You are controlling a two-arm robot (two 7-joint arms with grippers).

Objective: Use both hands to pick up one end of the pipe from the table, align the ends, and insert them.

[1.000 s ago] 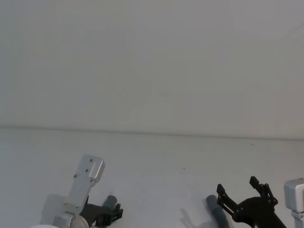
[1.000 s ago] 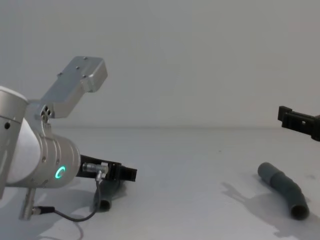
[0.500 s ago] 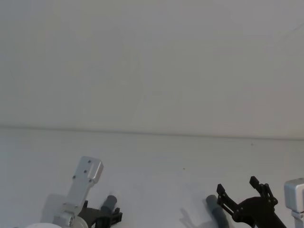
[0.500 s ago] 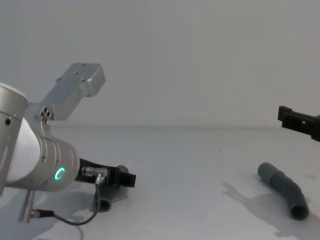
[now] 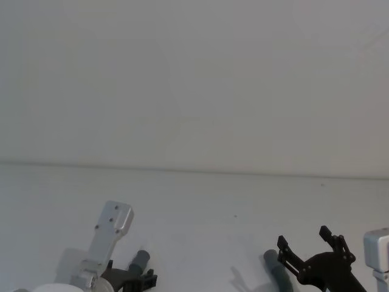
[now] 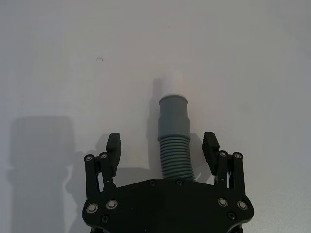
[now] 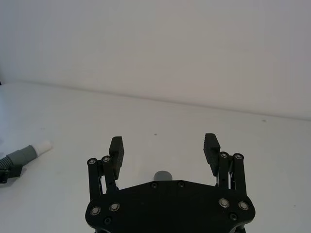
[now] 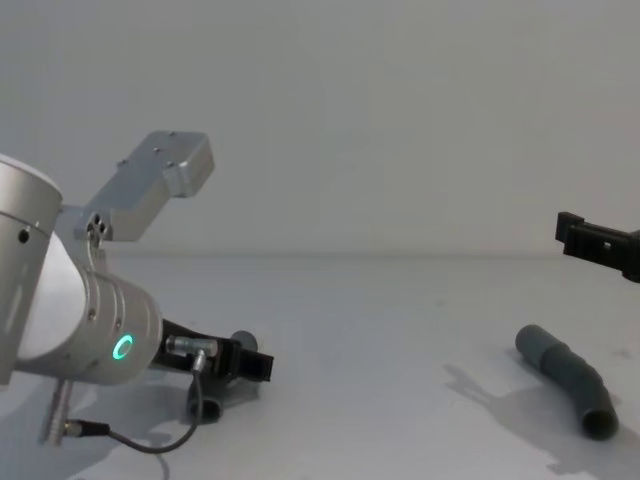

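I need to grip the pipe piece by its ribbed part (image 6: pixel 176 154) with my left gripper, leaving the pipe piece's white tip free to enter the other pipe piece.
One pipe piece (image 6: pixel 173 141), dark grey and ribbed with a smooth collar and a white tip (image 6: pixel 171 85), lies on the table (image 5: pixel 200 207). My left gripper (image 6: pixel 162 145) is open, with one finger on each side of the ribbed part and gaps showing on both sides. The same piece (image 8: pixel 205 405) lies under the left gripper (image 8: pixel 255 365) in the chest view. The other pipe piece (image 8: pixel 570 380), bent with an open grey mouth, lies at the right. My right gripper (image 7: pixel 164 144) hangs open above its near end (image 7: pixel 163 175), well off the table.
The table is a bare white-grey surface that meets a plain wall (image 5: pixel 194 91) behind. A thin black cable (image 8: pixel 140 440) loops from the left wrist back to a plug on the same arm. Open room lies between the two pipe pieces.
My left arm has shifted slightly back and down over its pipe piece, and more of the piece's end now shows past the fingers. The right arm and the right piece have not moved.
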